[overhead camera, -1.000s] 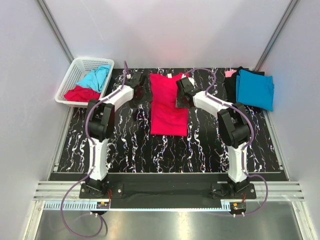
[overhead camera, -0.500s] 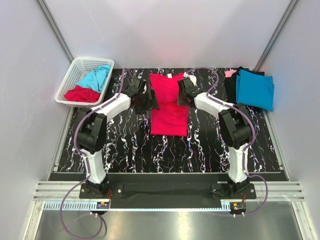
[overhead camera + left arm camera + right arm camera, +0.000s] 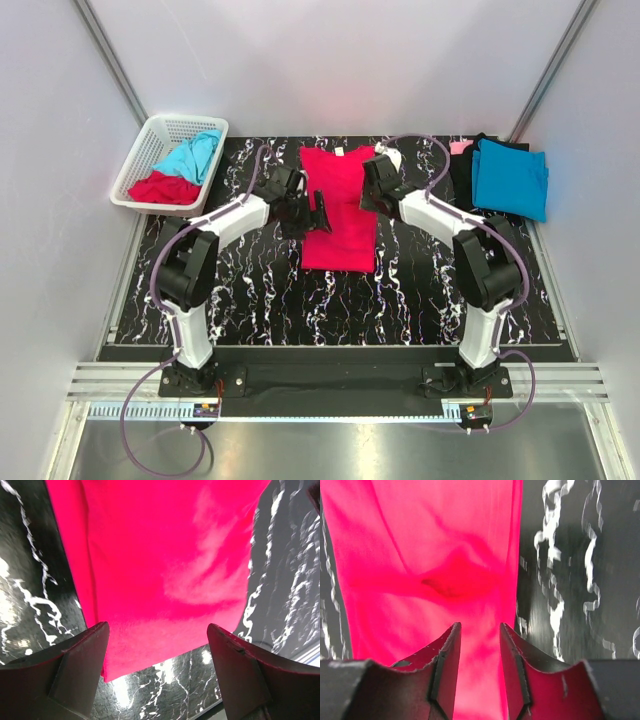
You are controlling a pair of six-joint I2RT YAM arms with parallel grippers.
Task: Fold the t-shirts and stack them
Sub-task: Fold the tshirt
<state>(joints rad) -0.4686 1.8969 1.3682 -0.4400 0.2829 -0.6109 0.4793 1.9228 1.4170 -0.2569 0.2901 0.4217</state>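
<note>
The robot's left gripper should fold the hem over toward the t-shirt's far end, so it should grab the crimson red t-shirt's near hem corner [image 3: 306, 266] [image 3: 109, 675] next.
A crimson red t-shirt [image 3: 340, 225] lies flat as a long narrow strip in the middle of the black marbled table [image 3: 250, 290]. My left gripper [image 3: 318, 213] hovers over its left side with the jaws wide open and empty; in the left wrist view the red cloth [image 3: 165, 555] and its near hem lie below the gripper [image 3: 157, 630]. My right gripper [image 3: 370, 198] is over the shirt's right edge, with the jaws a little apart and nothing between them; the right wrist view shows the gripper [image 3: 479, 627] above the wrinkled red cloth [image 3: 420, 555].
A white lattice basket [image 3: 150, 140] at the back left holds a turquoise shirt [image 3: 190, 155] and a red shirt [image 3: 163, 187]. At the back right a folded turquoise shirt [image 3: 510, 178] lies on black cloth [image 3: 461, 175], with a bit of pink [image 3: 460, 147] behind.
My left gripper has swung right from the table beside the shirt to over the shirt's left side. My right gripper has shifted slightly. The shirt's sides now lie folded in.
</note>
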